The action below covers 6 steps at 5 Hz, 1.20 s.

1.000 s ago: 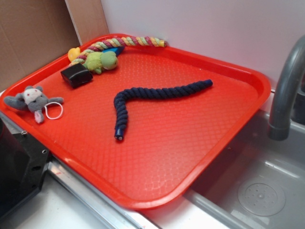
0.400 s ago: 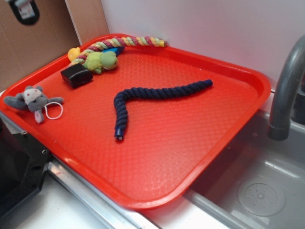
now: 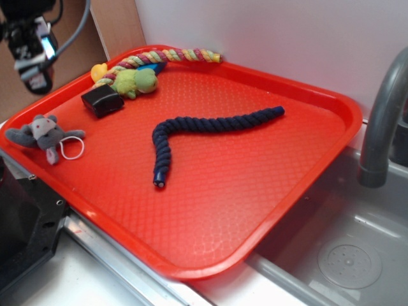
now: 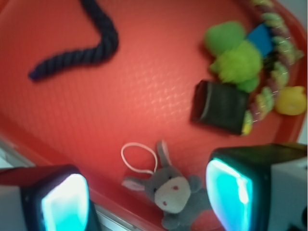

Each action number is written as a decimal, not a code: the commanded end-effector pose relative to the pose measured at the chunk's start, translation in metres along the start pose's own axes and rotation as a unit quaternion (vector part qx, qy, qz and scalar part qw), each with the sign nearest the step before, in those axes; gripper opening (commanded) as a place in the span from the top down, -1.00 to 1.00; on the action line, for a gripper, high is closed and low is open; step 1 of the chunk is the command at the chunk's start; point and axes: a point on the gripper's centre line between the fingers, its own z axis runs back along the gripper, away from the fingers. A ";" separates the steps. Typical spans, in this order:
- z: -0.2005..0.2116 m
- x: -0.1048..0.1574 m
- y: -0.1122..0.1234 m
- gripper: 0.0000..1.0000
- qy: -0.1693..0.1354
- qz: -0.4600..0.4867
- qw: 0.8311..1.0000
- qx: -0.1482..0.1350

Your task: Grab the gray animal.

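The robot should pick the gray animal off the red tray, so its gripper needs to grab the gray animal by its pale face (image 3: 44,128).
The gray animal (image 3: 43,135) is a small plush donkey with a pale face and a white cord loop, lying at the left corner of the red tray (image 3: 306,159). My gripper (image 3: 32,57) hangs in the air at the upper left, above and behind the donkey. In the wrist view the gray animal (image 4: 173,195) lies well below, between the two wide-apart fingers (image 4: 231,195), nearer the right one. The gripper (image 4: 147,199) is open and holds nothing.
A dark blue rope (image 3: 210,131) lies across the tray's middle. A black block (image 3: 102,101), a green-and-yellow plush (image 3: 134,81) and a multicolour rope (image 3: 172,57) sit at the back left. A sink (image 3: 344,255) with a gray faucet (image 3: 382,121) is at right.
The gripper has come down into the exterior view from the upper left edge, toward the tray's left corner. The toys have not moved.
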 end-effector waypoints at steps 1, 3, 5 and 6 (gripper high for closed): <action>-0.033 -0.035 0.016 -1.00 0.032 0.032 0.998 0.042; -0.084 -0.035 0.022 -1.00 0.129 0.018 0.991 0.030; -0.109 -0.036 0.016 1.00 0.192 0.032 0.980 0.034; -0.096 -0.039 0.014 1.00 0.170 0.044 0.983 0.043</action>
